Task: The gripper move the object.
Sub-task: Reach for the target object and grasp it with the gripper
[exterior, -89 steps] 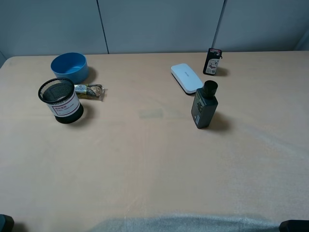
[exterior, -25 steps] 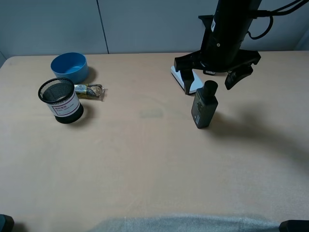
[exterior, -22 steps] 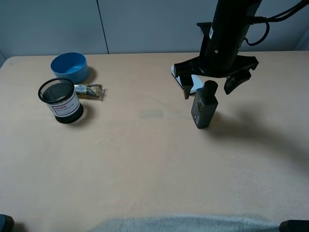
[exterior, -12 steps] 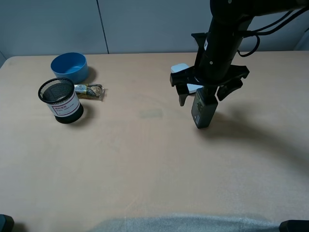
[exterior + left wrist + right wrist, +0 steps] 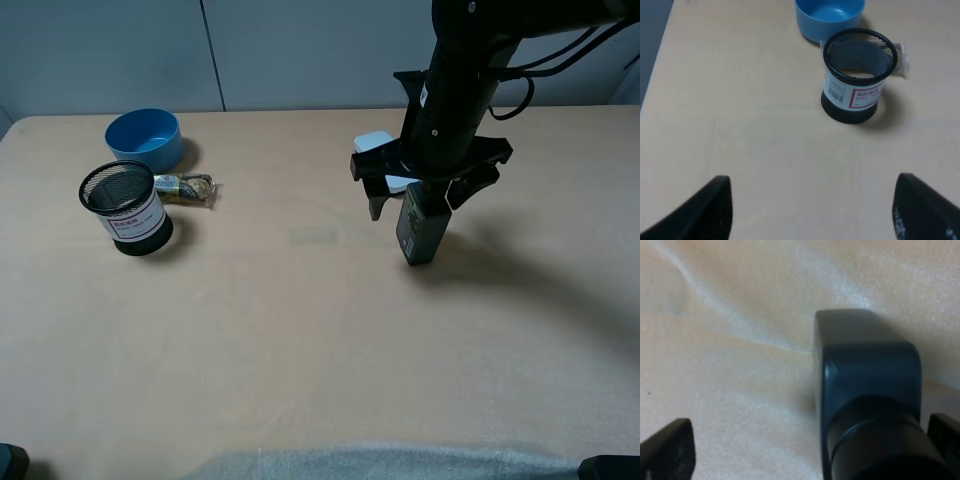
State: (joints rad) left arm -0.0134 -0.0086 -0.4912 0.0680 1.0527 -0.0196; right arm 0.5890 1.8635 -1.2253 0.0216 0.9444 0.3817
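My right gripper is to grab the bottle by its flat-sided body [image 5: 870, 365] next and leave the black cap [image 5: 877, 437] free. Then it can move the bottle.
The object, a dark grey-green flat-sided bottle [image 5: 419, 236], stands upright on the table at the right of the middle. My right gripper [image 5: 423, 192] hangs over it from above, open. One finger [image 5: 376, 196] is to the bottle's left and the other to its right, at the height of the black cap, neither touching it. In the right wrist view the bottle [image 5: 865, 365] and its cap [image 5: 882, 440] sit between the spread fingertips [image 5: 667, 450], nearer the right one. My left gripper [image 5: 815, 210] is open and empty above the table's left part.
A black mesh cup [image 5: 127, 208] [image 5: 856, 75], a blue bowl [image 5: 144, 137] [image 5: 829, 14] and a wrapped snack [image 5: 186, 188] stand at the far left. A white flat case [image 5: 372, 141] lies just behind the right gripper, partly hidden by the arm.
The right arm came into view, moved forward and down over the bottle, and its open fingers now straddle the cap. The bottle has not moved.
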